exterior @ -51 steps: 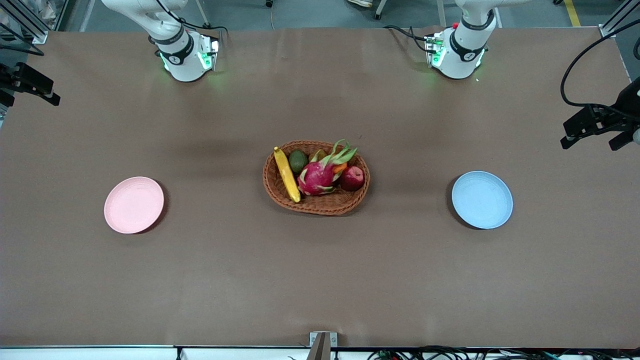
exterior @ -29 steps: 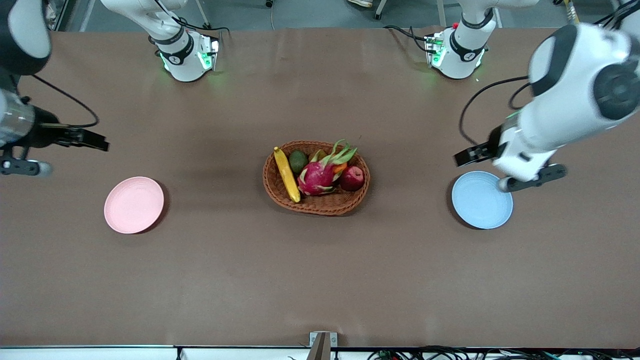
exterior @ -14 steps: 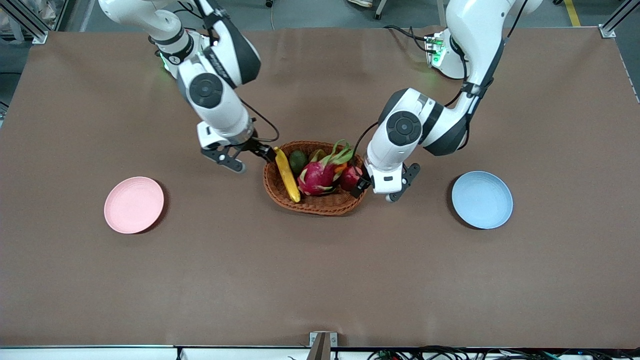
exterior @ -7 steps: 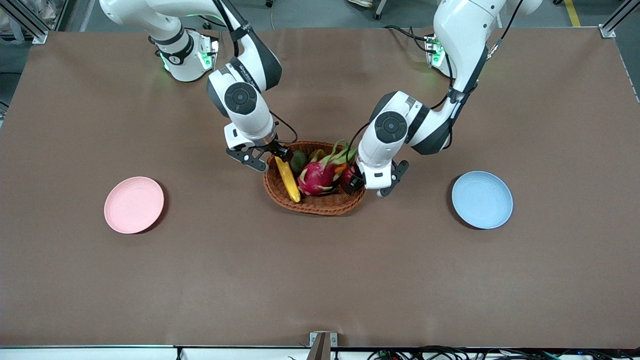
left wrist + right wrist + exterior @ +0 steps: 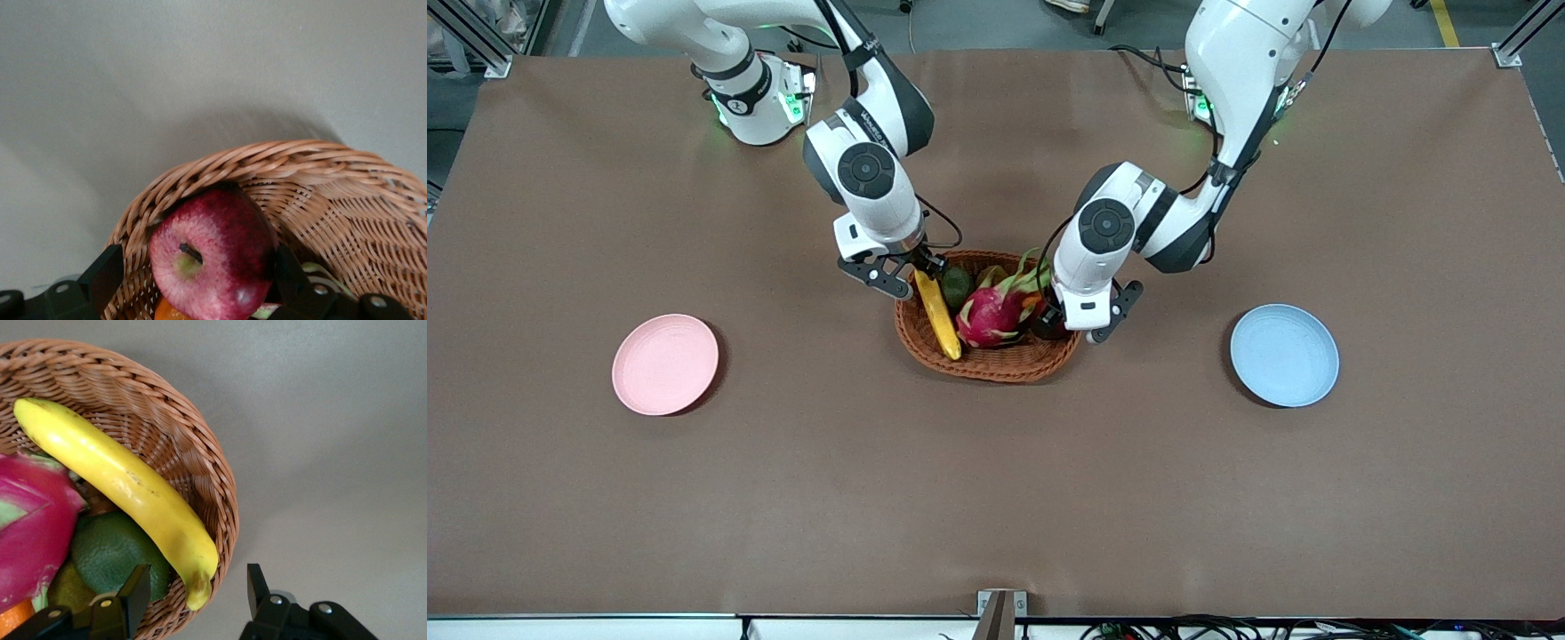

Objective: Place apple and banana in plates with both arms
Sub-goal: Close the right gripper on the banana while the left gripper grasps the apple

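My left gripper should close, its fingers beside the red apple.
The banana (image 5: 936,311) lies in the wicker basket (image 5: 996,367) at mid-table, on the side toward the right arm. My right gripper (image 5: 905,274) is open over the banana's end farthest from the front camera. In the right wrist view the banana (image 5: 123,483) has its dark tip between the open fingers (image 5: 137,590) of the right gripper (image 5: 197,590). My left gripper (image 5: 1076,320) is over the basket's other end and covers the apple there. In the left wrist view the dark red apple (image 5: 210,263) sits between the open fingers (image 5: 100,277) of the left gripper (image 5: 197,283). The pink plate (image 5: 664,364) and the blue plate (image 5: 1284,355) are bare.
The basket also holds a magenta dragon fruit (image 5: 989,316), a green fruit (image 5: 958,286) and something orange under the apple (image 5: 167,312). The pink plate lies toward the right arm's end of the table, the blue plate toward the left arm's end.
Both arms swung in from the table's ends to the basket. In the last half second the right gripper closed in over the banana's end and the left gripper over the apple.
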`<action>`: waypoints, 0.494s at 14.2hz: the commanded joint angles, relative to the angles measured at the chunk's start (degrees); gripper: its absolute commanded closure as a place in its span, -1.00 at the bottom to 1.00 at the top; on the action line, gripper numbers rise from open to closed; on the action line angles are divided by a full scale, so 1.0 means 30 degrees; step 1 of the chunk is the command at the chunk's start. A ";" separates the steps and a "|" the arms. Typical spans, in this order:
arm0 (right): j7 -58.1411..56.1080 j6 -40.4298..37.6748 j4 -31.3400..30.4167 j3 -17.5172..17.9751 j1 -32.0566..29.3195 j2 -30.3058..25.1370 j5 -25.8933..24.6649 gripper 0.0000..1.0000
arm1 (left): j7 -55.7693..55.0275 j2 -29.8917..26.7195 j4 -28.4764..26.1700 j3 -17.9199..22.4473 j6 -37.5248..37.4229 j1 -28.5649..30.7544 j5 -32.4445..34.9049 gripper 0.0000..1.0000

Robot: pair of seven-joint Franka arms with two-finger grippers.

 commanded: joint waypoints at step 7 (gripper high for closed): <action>0.0202 0.0348 -0.0560 -0.0189 0.0281 -0.0292 0.0068 0.46 | -0.1345 0.0034 0.0060 0.0092 0.0242 -0.0231 -0.0358 0.31</action>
